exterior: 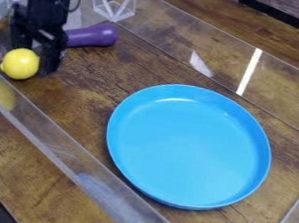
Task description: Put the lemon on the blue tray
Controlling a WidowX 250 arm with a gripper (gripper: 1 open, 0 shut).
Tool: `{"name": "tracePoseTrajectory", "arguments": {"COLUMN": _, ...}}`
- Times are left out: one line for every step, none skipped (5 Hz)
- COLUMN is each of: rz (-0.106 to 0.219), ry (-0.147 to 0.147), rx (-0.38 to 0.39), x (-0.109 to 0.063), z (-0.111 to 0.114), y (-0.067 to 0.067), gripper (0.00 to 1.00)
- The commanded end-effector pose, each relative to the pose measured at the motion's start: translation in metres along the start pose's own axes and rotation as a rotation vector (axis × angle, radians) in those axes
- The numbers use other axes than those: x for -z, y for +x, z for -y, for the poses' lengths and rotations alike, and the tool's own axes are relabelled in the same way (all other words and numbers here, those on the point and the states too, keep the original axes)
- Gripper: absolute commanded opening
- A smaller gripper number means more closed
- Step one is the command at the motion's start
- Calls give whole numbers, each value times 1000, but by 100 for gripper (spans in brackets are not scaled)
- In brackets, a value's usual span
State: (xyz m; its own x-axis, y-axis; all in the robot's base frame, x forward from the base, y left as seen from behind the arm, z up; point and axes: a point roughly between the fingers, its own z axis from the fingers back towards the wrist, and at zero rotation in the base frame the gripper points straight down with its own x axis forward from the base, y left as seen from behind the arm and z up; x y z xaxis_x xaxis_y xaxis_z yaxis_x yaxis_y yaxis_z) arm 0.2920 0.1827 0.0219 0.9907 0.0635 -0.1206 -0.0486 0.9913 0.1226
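Observation:
My gripper grabs the lemon by its rounded yellow body [21,64] next, to put the lemon on the blue tray [189,145].
The lemon [21,64] is a small glossy yellow fruit lying on the wooden table at the far left. My black gripper [35,51] hangs right over its back right side, open, with the fingers pointing down and the lemon between them. One finger [47,59] reaches down beside the lemon; I cannot tell whether it touches. The blue tray [189,145], a large round plate with a shallow rim, lies empty at centre right, well away from the gripper.
A purple eggplant-like object [90,35] lies just behind and to the right of the gripper. Clear plastic walls [55,144] run along the front left and the back of the table.

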Motion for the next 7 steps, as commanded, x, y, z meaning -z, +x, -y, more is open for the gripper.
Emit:
{"name": "tracePoseTrajectory", "arguments": {"rz": 54, "ry": 34, "rx": -41, "x": -20, "z": -11, "y": -11, "gripper": 100}}
{"name": "tracePoseTrajectory", "arguments": {"rz": 53, "ry": 25, "rx": -42, "x": -19, "z": -5, "y": -22, "gripper": 100}}
{"name": "tracePoseTrajectory", "arguments": {"rz": 50, "ry": 15, "rx": -72, "x": -16, "z": -6, "y": -22, "gripper": 100}}
{"name": "tracePoseTrajectory", "arguments": {"rz": 49, "ry": 20, "rx": -67, "x": -15, "z": -4, "y": -24, "gripper": 0}}
{"name": "tracePoseTrajectory", "arguments": {"rz": 51, "ry": 26, "rx": -57, "x": -18, "z": -1, "y": -27, "gripper": 0}}
{"name": "tracePoseTrajectory", "arguments": {"rz": 47, "ry": 29, "rx": -88, "x": -25, "z": 3, "y": -30, "gripper": 0}}
{"name": "tracePoseTrajectory", "arguments": {"rz": 47, "ry": 34, "rx": -114, "x": -35, "z": 8, "y": -34, "gripper": 0}}
